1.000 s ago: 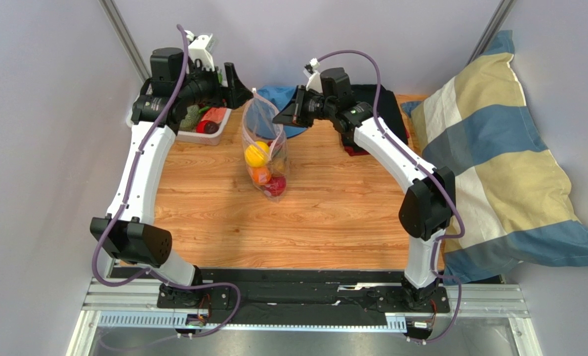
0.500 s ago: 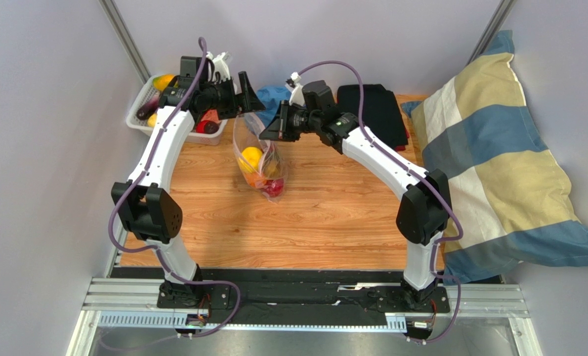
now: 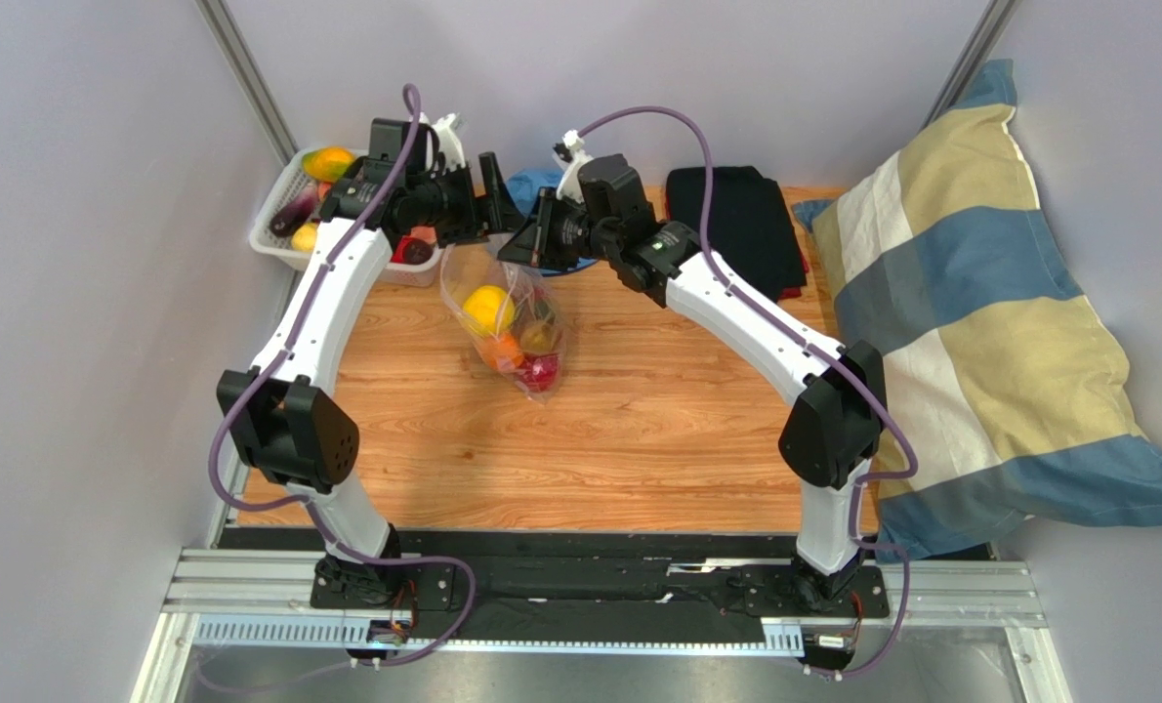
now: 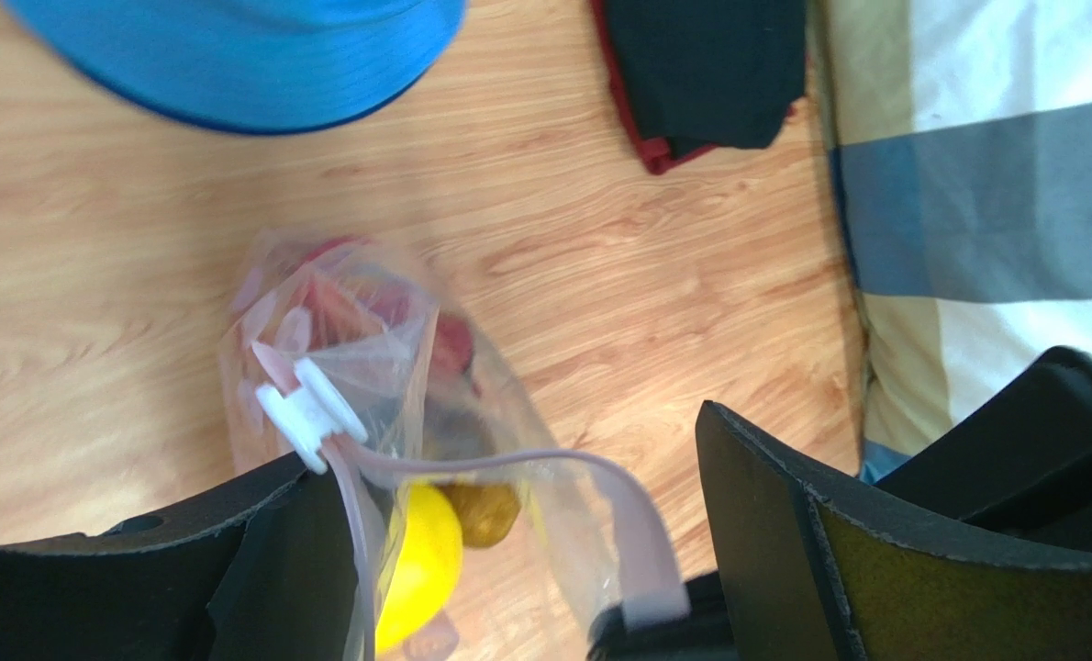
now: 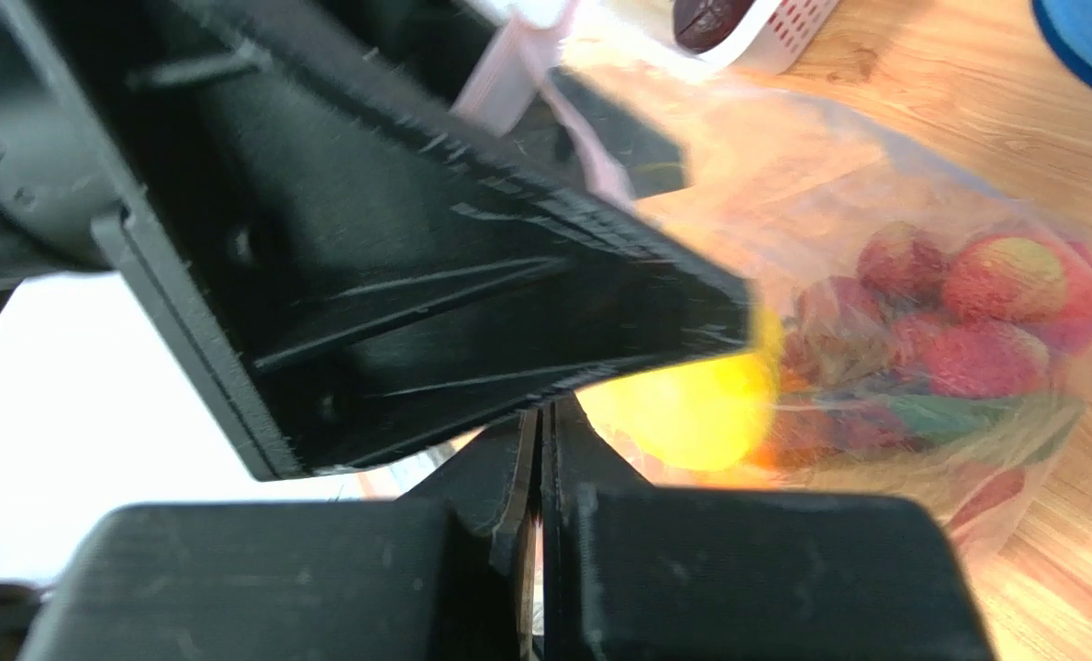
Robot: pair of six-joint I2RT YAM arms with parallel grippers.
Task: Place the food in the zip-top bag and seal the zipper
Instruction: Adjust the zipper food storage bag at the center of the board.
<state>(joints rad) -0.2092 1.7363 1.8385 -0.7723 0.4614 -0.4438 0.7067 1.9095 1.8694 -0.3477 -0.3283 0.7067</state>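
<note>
The white slider [image 4: 310, 411] has to stay free to seal the zipper. My left gripper next needs to pinch the bag's top edge [image 4: 513, 460] away from the slider.
The clear zip-top bag [image 3: 511, 320] lies on the wooden table with food inside: a yellow fruit [image 3: 487, 308], an orange piece and red ones [image 3: 539, 372]. My right gripper [image 3: 525, 240] is shut on one end of the bag's top edge and holds it up. The pinkish zipper [image 4: 510, 462] curves across the left wrist view, gaping, with a white slider [image 4: 310, 411] at its other end. My left gripper [image 4: 497, 551] is open and straddles the bag's mouth, the slider close to one finger. In the right wrist view the bag [image 5: 924, 317] shows past the shut fingers [image 5: 538, 455].
A white slatted basket [image 3: 267, 235] at the back left holds more toy food [image 3: 327, 161]. A blue hat [image 4: 235, 55] lies behind the bag, a folded black cloth [image 3: 734, 213] to its right. A striped pillow [image 3: 983, 322] fills the right side.
My left arm moved a little to the right and front, staying by the bag's mouth. The right gripper drew the bag's top leftward, so the bag leans left.
</note>
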